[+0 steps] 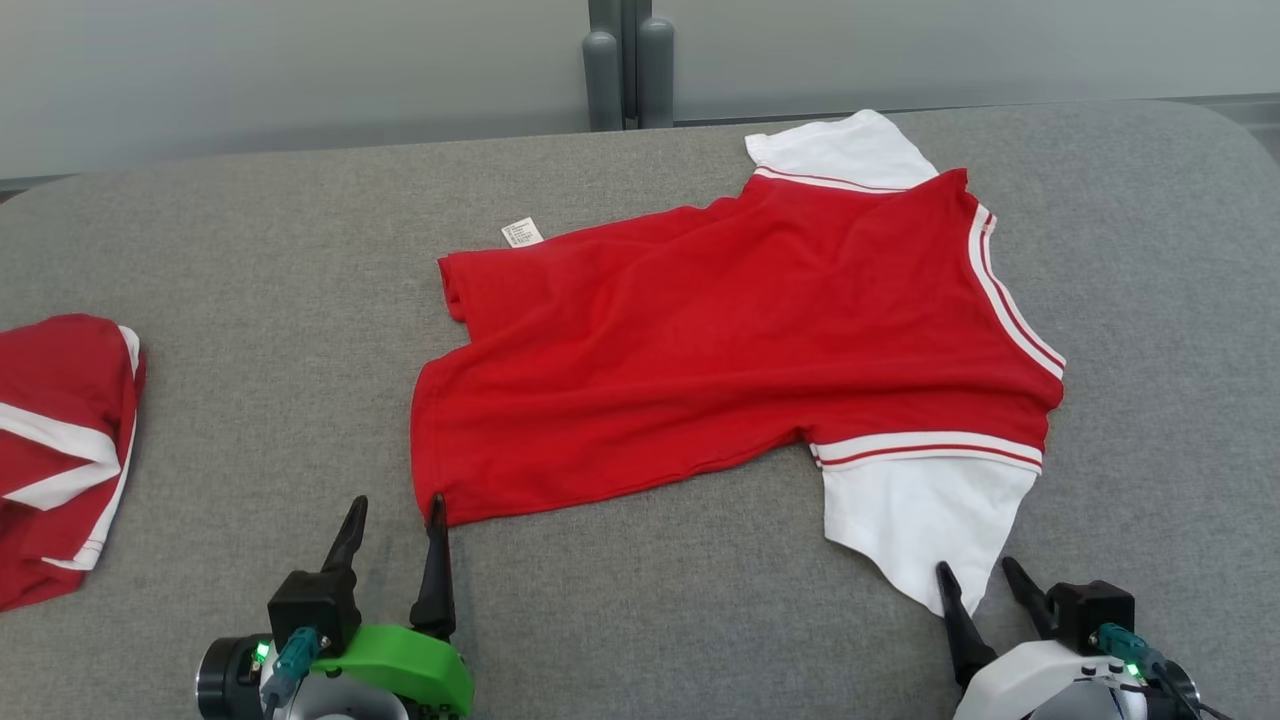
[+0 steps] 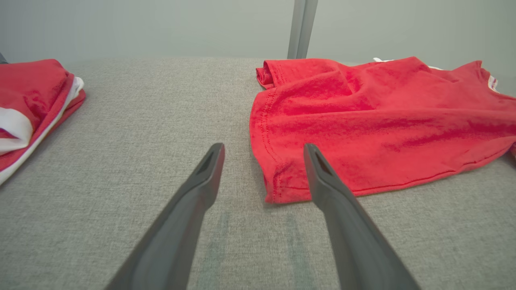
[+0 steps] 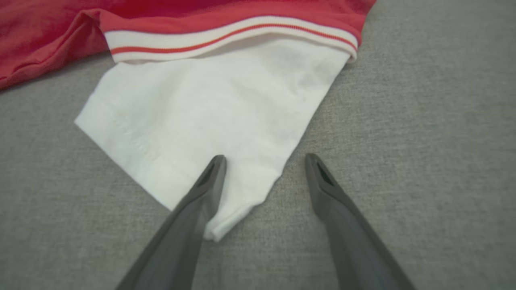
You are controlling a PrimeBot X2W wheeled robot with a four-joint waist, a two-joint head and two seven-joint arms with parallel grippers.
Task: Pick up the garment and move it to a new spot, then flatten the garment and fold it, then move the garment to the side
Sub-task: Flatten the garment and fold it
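My right gripper grabs the white sleeve by the tip of its cuff corner point(image 1: 966, 598) next, to fold the red T-shirt point(image 1: 708, 336).
The garment point(image 1: 740, 340) is a red T-shirt with white sleeves and red-striped white bands, spread fairly flat across the grey surface, hem toward the left and neck toward the right. My left gripper point(image 1: 395, 510) stands open at the hem's near corner, its right finger overlapping the red cloth point(image 2: 363, 133); the left gripper point(image 2: 264, 151) straddles that corner. My right gripper point(image 1: 975, 575) is open at the tip of the near white sleeve point(image 3: 209, 112), and the right gripper point(image 3: 266, 161) has the sleeve's corner between its fingers. Nothing is gripped.
A second red and white garment point(image 1: 60, 440) lies bunched at the left edge, also in the left wrist view point(image 2: 32, 104). The grey padded surface point(image 1: 250, 300) has bare room at left and front. Grey posts point(image 1: 630, 60) stand behind the far edge.
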